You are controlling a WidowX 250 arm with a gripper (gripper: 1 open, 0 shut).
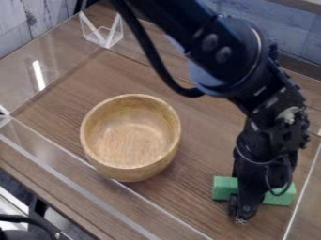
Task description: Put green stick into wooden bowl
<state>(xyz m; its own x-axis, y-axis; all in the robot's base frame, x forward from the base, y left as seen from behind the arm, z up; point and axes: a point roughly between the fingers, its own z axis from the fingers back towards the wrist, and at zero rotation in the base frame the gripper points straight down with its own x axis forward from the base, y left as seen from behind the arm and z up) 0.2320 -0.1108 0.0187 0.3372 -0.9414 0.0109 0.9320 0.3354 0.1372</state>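
Note:
I will next grab the green stick (273,197) near its end closer to the bowl with my gripper, to put it into the wooden bowl (130,136).
The wooden bowl (130,136) stands empty and upright at the left-middle of the wood-grain table. The green stick (273,197) lies flat on the table near the front right corner, well apart from the bowl. My gripper (242,204) points straight down over the left part of the stick and covers its middle, so green shows on both sides of the dark fingers (239,216). The fingers reach down to the stick's level. Their gap is hidden by the dark wrist, so I cannot see whether they hold the stick.
A clear plastic wall (75,173) runs along the table's front left edge, close to the bowl. A small clear plastic stand (100,30) sits at the far back. The black arm (207,47) crosses the upper right of the view.

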